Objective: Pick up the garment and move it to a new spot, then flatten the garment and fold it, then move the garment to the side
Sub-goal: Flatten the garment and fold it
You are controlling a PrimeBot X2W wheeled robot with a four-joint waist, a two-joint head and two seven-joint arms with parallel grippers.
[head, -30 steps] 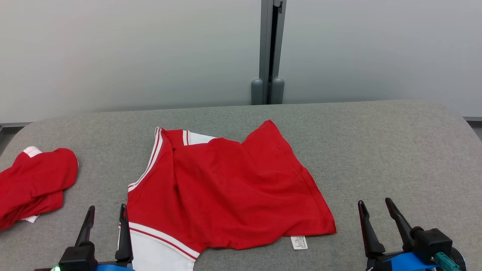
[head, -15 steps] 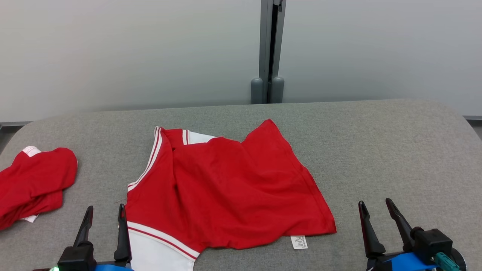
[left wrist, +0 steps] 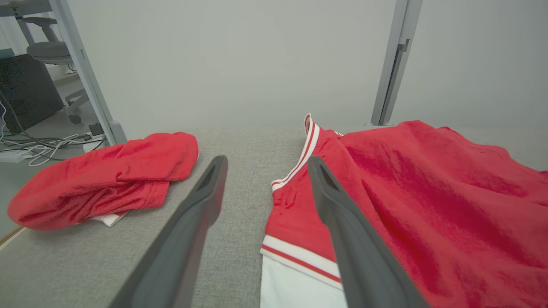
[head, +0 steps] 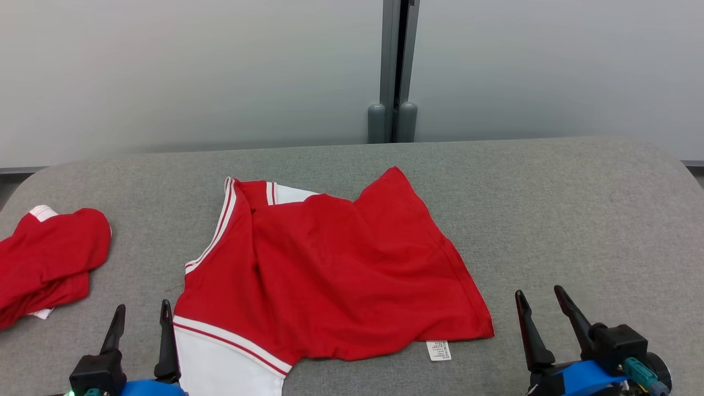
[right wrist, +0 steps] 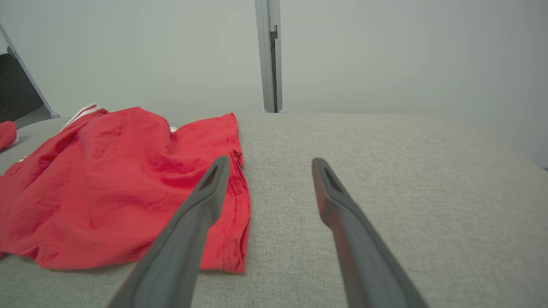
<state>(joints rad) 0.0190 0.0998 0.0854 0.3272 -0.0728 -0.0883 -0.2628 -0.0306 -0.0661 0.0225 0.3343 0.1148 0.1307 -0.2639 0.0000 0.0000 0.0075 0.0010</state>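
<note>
The rumpled garment needs to be flattened and its sleeve folded over the red body (head: 330, 284), so the left gripper should next grab the garment by its white sleeve corner (head: 224, 366).
The garment (head: 330, 275), red with white striped trim and a white panel at its near left corner, lies rumpled and spread in the middle of the grey table (head: 577, 220). My left gripper (head: 142, 306) stands open at the garment's near left edge, with its right finger over the trim in the left wrist view, where the garment (left wrist: 428, 192) lies right of the open left gripper (left wrist: 267, 159). My right gripper (head: 538, 291) stands open over bare table, just right of the garment's near right corner. In the right wrist view the garment (right wrist: 107, 184) lies left of the open right gripper (right wrist: 270, 159).
A second red garment (head: 49, 258) lies bunched at the table's left edge, also seen as the second red garment (left wrist: 107, 175). A white label (head: 438, 350) sticks out at the near hem. A grey partition post (head: 393, 66) stands behind the table. Cables and an office chair (left wrist: 47, 49) are off to the left.
The whole head picture has shifted slightly, so the camera has moved. Both grippers sit a little further left in it and stay open. The garment lies as before.
</note>
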